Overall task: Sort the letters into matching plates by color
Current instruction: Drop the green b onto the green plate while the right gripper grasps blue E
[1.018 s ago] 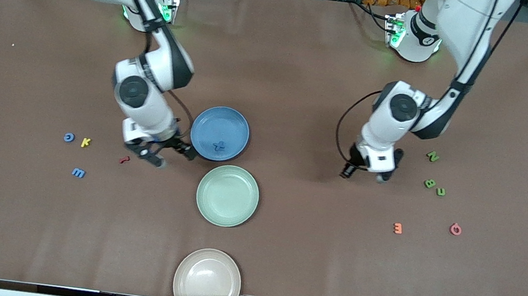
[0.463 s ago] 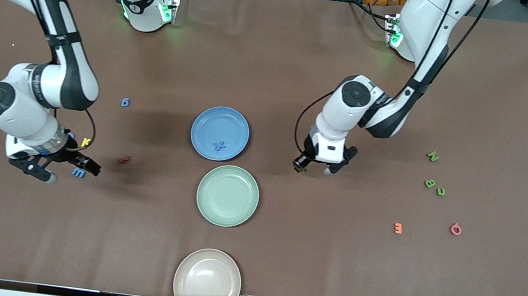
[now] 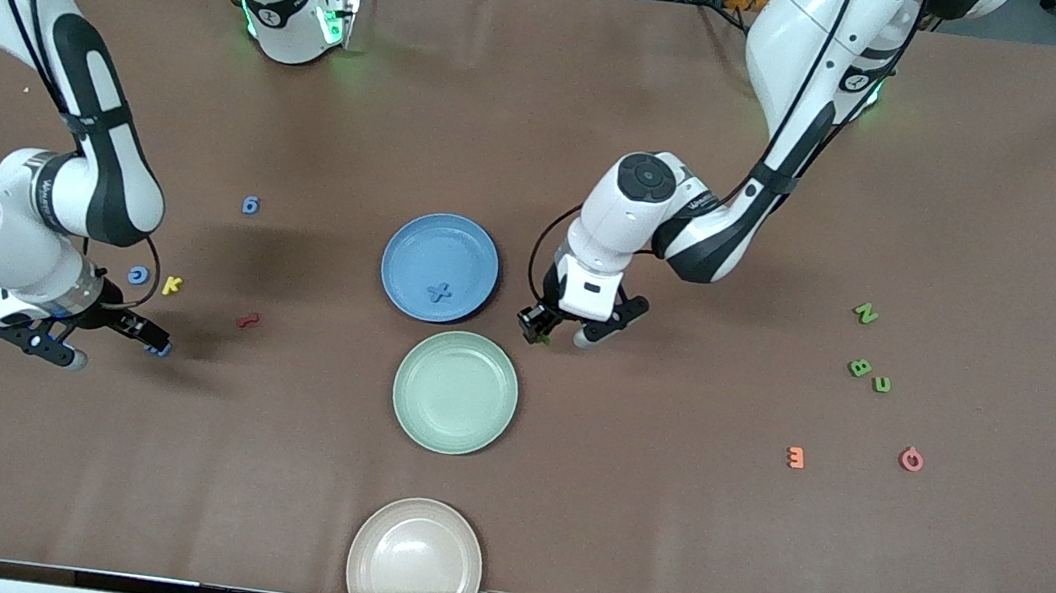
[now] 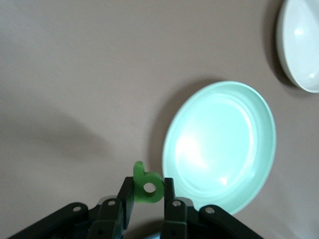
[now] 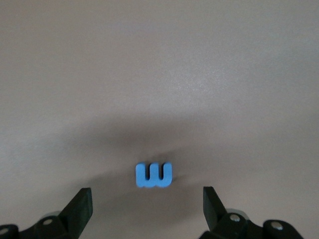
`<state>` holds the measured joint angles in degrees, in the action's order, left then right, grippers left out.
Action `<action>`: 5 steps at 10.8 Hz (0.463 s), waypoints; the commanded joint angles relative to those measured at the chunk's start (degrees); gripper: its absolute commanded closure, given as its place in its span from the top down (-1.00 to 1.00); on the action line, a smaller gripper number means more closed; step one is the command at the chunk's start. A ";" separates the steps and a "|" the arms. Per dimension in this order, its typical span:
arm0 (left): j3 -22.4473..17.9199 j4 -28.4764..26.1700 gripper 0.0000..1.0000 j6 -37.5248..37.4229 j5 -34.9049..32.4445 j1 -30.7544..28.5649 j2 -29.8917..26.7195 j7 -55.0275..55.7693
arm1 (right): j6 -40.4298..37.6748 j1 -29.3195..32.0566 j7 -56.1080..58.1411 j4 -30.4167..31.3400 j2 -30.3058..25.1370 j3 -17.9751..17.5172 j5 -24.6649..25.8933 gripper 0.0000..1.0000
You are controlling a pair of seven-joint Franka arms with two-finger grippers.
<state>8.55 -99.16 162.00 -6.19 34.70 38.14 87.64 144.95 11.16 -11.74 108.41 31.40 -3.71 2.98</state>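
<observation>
My right gripper moves down next, before it closes on the letter, since its fingertips are still above the blue letter (image 3: 161,352) and closing now would miss.
My left gripper (image 3: 541,332) is shut on a green letter (image 4: 147,182), which hangs just off the rim of the mint green plate (image 3: 451,428), between it and the blue plate (image 3: 435,237). A blue letter (image 3: 438,292) lies in the blue plate. My right gripper (image 5: 147,209) is open over a blue letter (image 5: 153,175) that lies on the table midway between its fingers. In the front view the right gripper (image 3: 152,341) partly hides that letter. Two more blue letters (image 3: 138,275) (image 3: 250,204) lie nearby. Green letters (image 3: 865,314) (image 3: 860,368) (image 3: 881,384) lie toward the left arm's end.
A yellow letter (image 3: 172,285) and a red one (image 3: 249,320) lie near the right gripper. An orange letter (image 3: 795,457) and a pink one (image 3: 911,458) lie toward the left arm's end. A beige plate (image 3: 414,568) sits at the table edge nearest the front camera.
My left gripper carried the green letter from near the other green letters to the plates. My right gripper swung away from the blue plate and settled over the blue letter.
</observation>
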 commanded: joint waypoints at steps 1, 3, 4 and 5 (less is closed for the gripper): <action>-0.90 7.30 -1.00 0.24 -2.34 2.48 5.36 3.41 | 3.75 0.79 1.19 -1.88 4.19 -0.42 1.15 0.87; -0.81 9.68 -1.00 2.35 -1.99 3.09 7.56 3.67 | 3.85 0.79 1.28 -3.11 5.68 -0.33 1.15 0.79; -0.90 11.17 -1.00 2.44 -1.64 3.36 8.44 3.94 | 4.72 0.53 1.28 -3.38 6.30 -0.16 1.24 0.75; -1.07 13.45 -1.00 2.79 -1.72 3.36 9.66 6.29 | 5.25 0.36 1.28 -3.38 6.74 -0.07 1.24 0.68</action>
<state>8.41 -91.55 163.88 -6.21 37.12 44.32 89.00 149.23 11.31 -10.88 106.81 36.26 -3.62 3.45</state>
